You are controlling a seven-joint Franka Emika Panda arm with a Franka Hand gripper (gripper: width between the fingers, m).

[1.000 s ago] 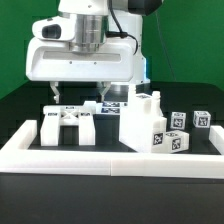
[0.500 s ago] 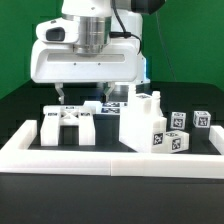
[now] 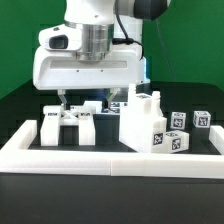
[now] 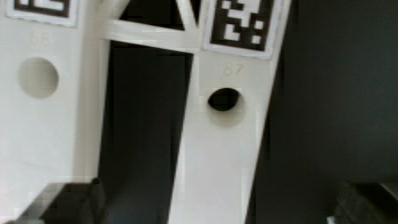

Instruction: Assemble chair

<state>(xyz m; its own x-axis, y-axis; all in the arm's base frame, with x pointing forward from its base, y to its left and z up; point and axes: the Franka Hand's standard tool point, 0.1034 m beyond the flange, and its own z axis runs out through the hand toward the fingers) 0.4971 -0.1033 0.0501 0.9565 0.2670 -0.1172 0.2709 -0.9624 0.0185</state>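
The white bar with the dark hole [image 4: 219, 160] is below my gripper's fingers, so they would miss the bar if they closed now. My gripper should lower first, then close on the bar.
The chair is in loose white tagged pieces inside the border wall. In the exterior view a low bracket-like piece [image 3: 66, 126] lies on the left and a tall blocky piece [image 3: 146, 124] stands on the right. Behind them lies a flat framed piece [image 3: 95, 106]. My gripper [image 3: 88, 102] hangs open just above the bracket-like piece, one finger on each side of one leg. In the wrist view a white bar [image 4: 221, 150] with a dark hole runs between my fingertips [image 4: 71, 205], beside a wider white part [image 4: 43, 110]. Nothing is held.
A long low white border wall [image 3: 110, 157] runs along the front and up the sides. Two small tagged blocks [image 3: 178, 120] [image 3: 203, 119] sit at the exterior view's right. The table is black, with a green backdrop behind.
The gripper has come down closer to the pieces and shifted a little toward the exterior view's right. Its jaws have stayed wide apart. No piece has moved.
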